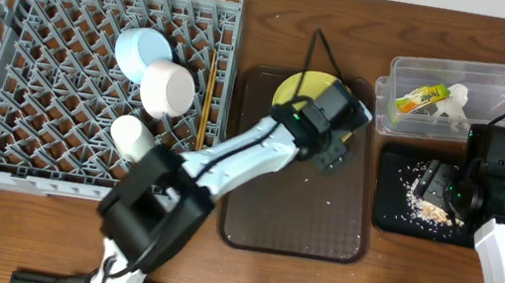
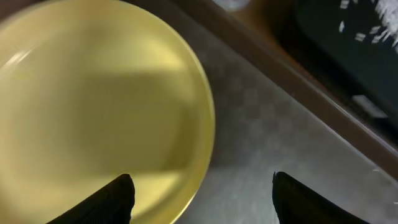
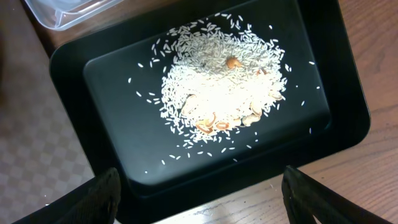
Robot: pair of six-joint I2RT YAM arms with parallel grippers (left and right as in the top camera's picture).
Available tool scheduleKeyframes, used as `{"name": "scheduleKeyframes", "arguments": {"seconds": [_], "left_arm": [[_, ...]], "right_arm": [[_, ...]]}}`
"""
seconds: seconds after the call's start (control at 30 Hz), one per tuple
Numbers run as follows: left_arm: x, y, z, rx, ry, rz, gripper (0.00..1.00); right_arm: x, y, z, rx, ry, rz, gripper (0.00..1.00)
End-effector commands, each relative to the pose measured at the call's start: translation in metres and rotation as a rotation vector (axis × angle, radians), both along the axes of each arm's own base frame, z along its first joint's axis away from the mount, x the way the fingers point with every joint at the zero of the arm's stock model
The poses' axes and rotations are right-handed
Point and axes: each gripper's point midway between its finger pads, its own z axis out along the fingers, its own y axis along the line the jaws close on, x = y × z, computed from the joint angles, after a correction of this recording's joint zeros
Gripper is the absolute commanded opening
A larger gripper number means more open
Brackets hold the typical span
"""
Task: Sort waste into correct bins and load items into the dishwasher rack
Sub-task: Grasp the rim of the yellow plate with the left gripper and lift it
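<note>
I need to pick up the yellow plate's rim (image 2: 200, 180) with my left gripper, away from the dishwasher rack. The opposite edge then stays free to slot in.
The yellow plate (image 1: 296, 88) lies at the back of the brown serving tray (image 1: 297, 213). My left gripper (image 1: 342, 110) is open and low over the plate's right rim. In the left wrist view the rim of the plate (image 2: 93, 106) runs between the open fingers (image 2: 202, 193). My right gripper (image 1: 442, 185) is open and empty over the black tray (image 1: 391, 210), which holds rice-like leftovers (image 3: 217, 87). In the right wrist view its fingers (image 3: 199, 186) straddle the black tray's (image 3: 112, 124) near edge. The clear tub (image 1: 502, 83) holds the yellow-green wrapper (image 1: 420, 96) and the white scrap (image 1: 455, 100).
The grey dishwasher rack (image 1: 34, 129) at the left holds the light blue bowl (image 1: 141, 48), the white bowl (image 1: 168, 87), the white cup (image 1: 131, 135) and the chopsticks (image 1: 206, 95). A few grains lie on the brown tray. A corner of the clear tub (image 3: 56, 12) shows in the right wrist view.
</note>
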Motion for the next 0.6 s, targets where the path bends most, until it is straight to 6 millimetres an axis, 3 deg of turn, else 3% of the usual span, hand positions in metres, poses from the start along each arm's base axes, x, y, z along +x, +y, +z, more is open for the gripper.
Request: {"name": "scheduleKeyframes", "arguments": {"seconds": [0.0, 0.17, 0.23, 0.43, 0.5, 0.57], "left_arm": [[0.006, 0.004, -0.023, 0.055, -0.014, -0.018, 0.73], [0.006, 0.011, -0.049, 0.110, 0.007, -0.004, 0.72], [0.004, 0.013, -0.055, 0.123, 0.020, -0.005, 0.66], [-0.006, 0.022, -0.064, 0.156, 0.066, 0.010, 0.15], [-0.008, 0.024, -0.065, 0.160, 0.079, 0.020, 0.07], [-0.011, 0.025, -0.063, 0.165, 0.089, 0.024, 0.06]], "right_arm": [[0.003, -0.002, 0.007, -0.004, -0.021, -0.001, 0.81], [0.004, -0.002, 0.008, -0.004, -0.022, -0.001, 0.81], [0.004, -0.002, 0.007, -0.004, -0.022, -0.001, 0.81], [0.004, -0.002, 0.007, -0.004, -0.022, -0.001, 0.81], [0.003, -0.002, 0.007, -0.004, -0.021, -0.001, 0.81], [0.004, -0.002, 0.007, -0.004, -0.022, -0.001, 0.81]]}}
